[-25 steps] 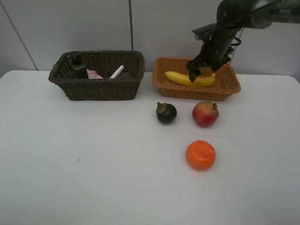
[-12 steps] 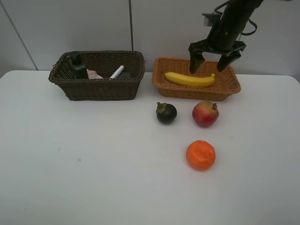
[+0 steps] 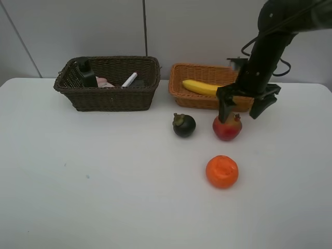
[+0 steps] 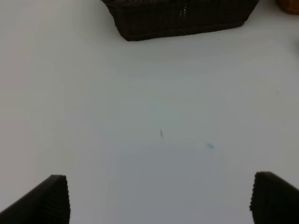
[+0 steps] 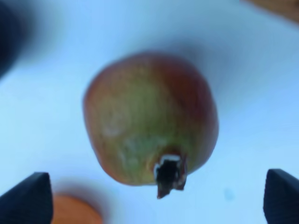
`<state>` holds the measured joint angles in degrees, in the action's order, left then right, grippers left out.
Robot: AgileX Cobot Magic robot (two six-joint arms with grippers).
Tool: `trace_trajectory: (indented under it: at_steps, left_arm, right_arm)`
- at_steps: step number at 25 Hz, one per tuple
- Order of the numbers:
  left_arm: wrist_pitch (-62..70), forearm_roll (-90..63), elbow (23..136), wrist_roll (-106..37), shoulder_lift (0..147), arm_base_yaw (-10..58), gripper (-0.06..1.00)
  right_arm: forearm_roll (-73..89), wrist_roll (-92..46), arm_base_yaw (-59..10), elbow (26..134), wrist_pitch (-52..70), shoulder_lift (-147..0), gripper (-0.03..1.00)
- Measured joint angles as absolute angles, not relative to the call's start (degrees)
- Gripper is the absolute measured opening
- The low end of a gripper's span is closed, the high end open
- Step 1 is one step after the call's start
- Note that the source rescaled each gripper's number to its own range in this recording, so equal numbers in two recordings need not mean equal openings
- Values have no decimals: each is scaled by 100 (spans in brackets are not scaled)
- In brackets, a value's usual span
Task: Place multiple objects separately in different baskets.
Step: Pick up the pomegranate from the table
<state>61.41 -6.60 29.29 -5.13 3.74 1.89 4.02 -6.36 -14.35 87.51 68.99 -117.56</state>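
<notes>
I will put the red pomegranate-like fruit (image 3: 227, 127) in the light orange-tan basket, so next I will grab it by its round sides with my right gripper.
My right gripper (image 3: 241, 110) is open and hangs just above the red pomegranate-like fruit (image 3: 227, 127), which fills the right wrist view (image 5: 152, 121) between the fingertips. The dark mangosteen (image 3: 184, 125) lies to its left and the orange (image 3: 222, 171) nearer the front. The yellow banana (image 3: 201, 87) lies in the light orange-tan basket (image 3: 179, 91). The dark brown basket (image 3: 109, 96) holds the dark green bottle (image 3: 85, 72), the small pink bottle (image 3: 105, 82) and the white marker (image 3: 129, 79). The black eraser is beside the marker. My left gripper (image 4: 159, 198) is open above bare table, facing the dark basket (image 4: 180, 18).
The white table (image 3: 104, 181) stretches wide in front of both baskets. A grey wall stands right behind the baskets.
My right gripper has left the tan basket, with the banana lying inside, and moved back toward me to just above the pomegranate-like fruit. The left arm has not moved.
</notes>
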Motion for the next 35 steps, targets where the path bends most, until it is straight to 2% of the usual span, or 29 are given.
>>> trace_trajectory:
  at_steps: [8,16,31,34,35]
  left_arm:
    - [6141,-660,2929,-513,374,189,100]
    - [6141,-660,2929,-513,374,189,100]
    - [6141,-660,2929,-513,374,189,100]
    - [6141,-660,2929,-513,374,189,100]
    - [6141,-660,2929,-513,374,189,100]
  right_arm:
    - [519,-736,-1435,8075,5839,-11745,100]
    - [524,-895,-1435,8002,5147,-12032,100]
    - [519,-988,-1435,8002,4886,-12398,100]
    - [499,-1008,-1435,8002,4911,-12398,95]
    - [499,-1007,-1435,8002,4927,-12399,88]
